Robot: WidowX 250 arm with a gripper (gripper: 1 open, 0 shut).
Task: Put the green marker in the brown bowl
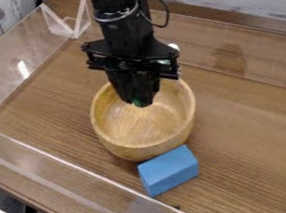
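Note:
My gripper's fingers hold the green marker over the inside of the brown bowl, inside the bowl's rim, so it is time to open.
The brown bowl stands in the middle of the wooden table, round and light, with a thick rim. My gripper hangs straight down over it, dark fingers shut, with the tips just inside the rim at the back of the bowl. I can make out a small green part of the green marker at my fingertips. The rest may be hidden between the dark fingers or behind them. The part of the bowl's inside that shows holds nothing.
A blue rectangular block lies on the table just in front of the bowl. Clear plastic walls fence the table on the left and front. A clear stand sits at the back left.

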